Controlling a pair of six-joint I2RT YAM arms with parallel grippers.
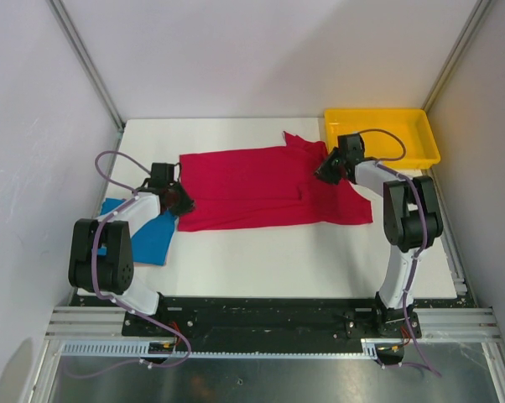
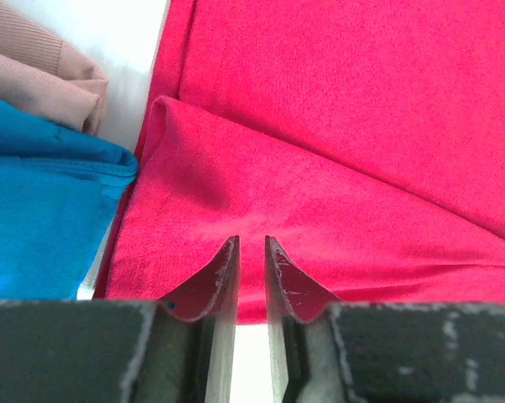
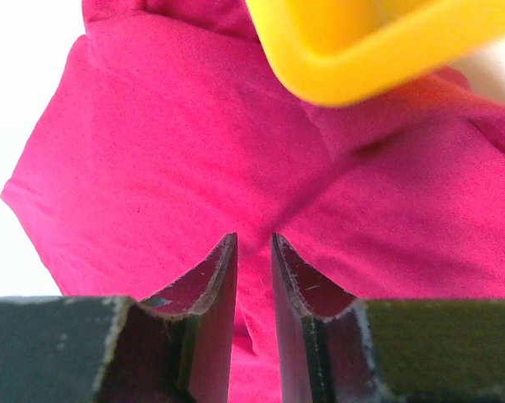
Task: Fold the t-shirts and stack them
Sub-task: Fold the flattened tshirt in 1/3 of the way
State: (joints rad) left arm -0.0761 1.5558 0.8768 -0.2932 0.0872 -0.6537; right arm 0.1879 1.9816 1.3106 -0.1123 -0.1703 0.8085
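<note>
I should next grab the red t-shirt with my right gripper by its near corner on the tray side, opposite my left gripper. Then I can pull the t-shirt straight for folding.
The crimson red t-shirt (image 1: 269, 186) lies spread across the middle of the table, with a sleeve reaching toward the yellow tray. The blue t-shirt (image 1: 148, 233) lies folded at the left, partly under my left arm. My left gripper (image 1: 175, 198) is at the red shirt's left edge. In the left wrist view its jaws stand nearly together (image 2: 251, 243) on the red cloth (image 2: 336, 143), with the blue shirt (image 2: 43, 210) beside them. My right gripper (image 1: 328, 170) is at the shirt's right end, and its jaws are slightly open above the red cloth (image 3: 152, 159).
A yellow plastic tray (image 1: 420, 126) stands at the back right, its corner (image 3: 353, 67) lying over the red cloth just beyond my right gripper. A beige ribbed cloth (image 2: 34, 71) lies behind the blue shirt. White walls enclose the table.
</note>
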